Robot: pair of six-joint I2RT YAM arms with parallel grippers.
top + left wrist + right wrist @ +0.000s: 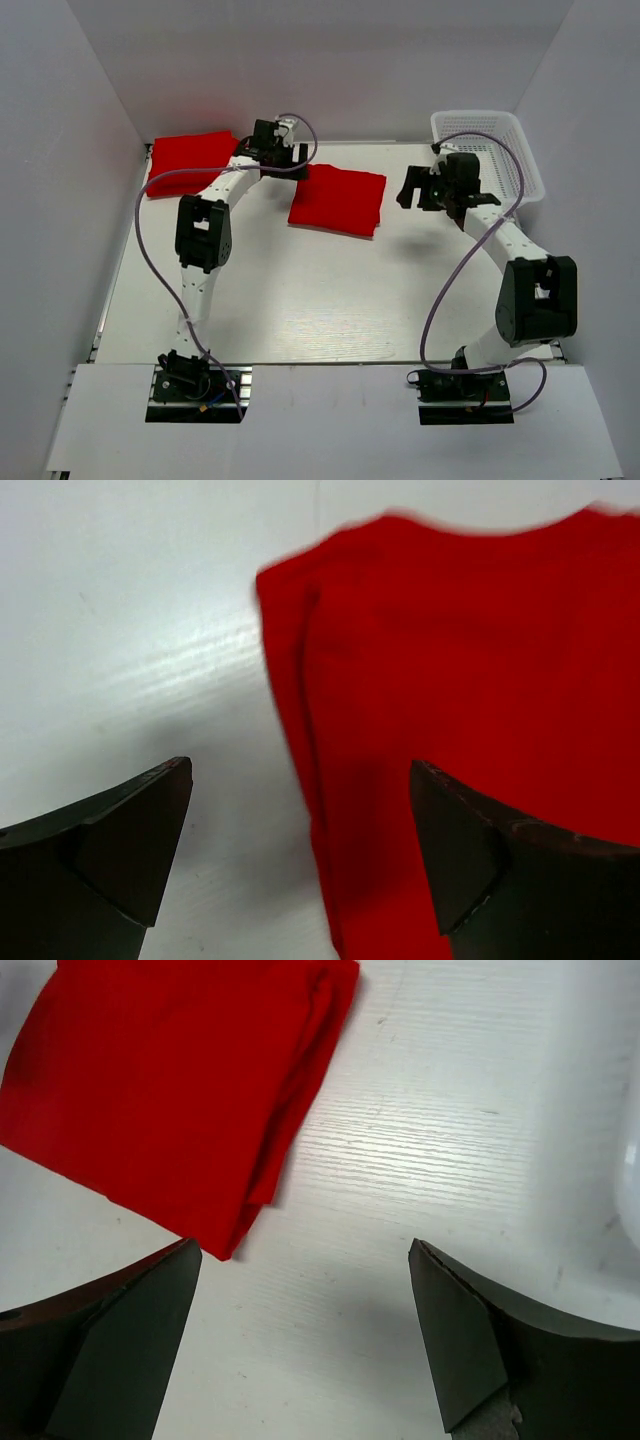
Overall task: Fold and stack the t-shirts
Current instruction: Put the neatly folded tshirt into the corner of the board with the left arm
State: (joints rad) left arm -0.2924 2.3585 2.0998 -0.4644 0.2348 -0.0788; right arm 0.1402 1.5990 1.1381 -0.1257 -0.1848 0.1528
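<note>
The centre t-shirt has to be stacked on the other t-shirt, so the left gripper should next grip the centre t-shirt's folded edge (299, 194) (322, 822) facing that other t-shirt, layers together.
Two red t-shirts lie folded on the white table. One folded t-shirt (338, 200) is at the centre and the other t-shirt (190, 160) is at the back left. My left gripper (283, 152) is open between them, at the centre shirt's back left corner. In the left wrist view a folded shirt edge (460, 710) runs between my open fingers, and the left gripper (300, 845) holds nothing. My right gripper (440, 193) is open and empty over bare table to the right of the centre shirt. The right wrist view shows that shirt (170, 1090) ahead and left of the right gripper (300, 1330).
A white mesh basket (500, 135) stands at the back right, just behind the right gripper; its rim shows in the right wrist view (630, 1180). White walls enclose the table (300, 300) on the left, back and right.
</note>
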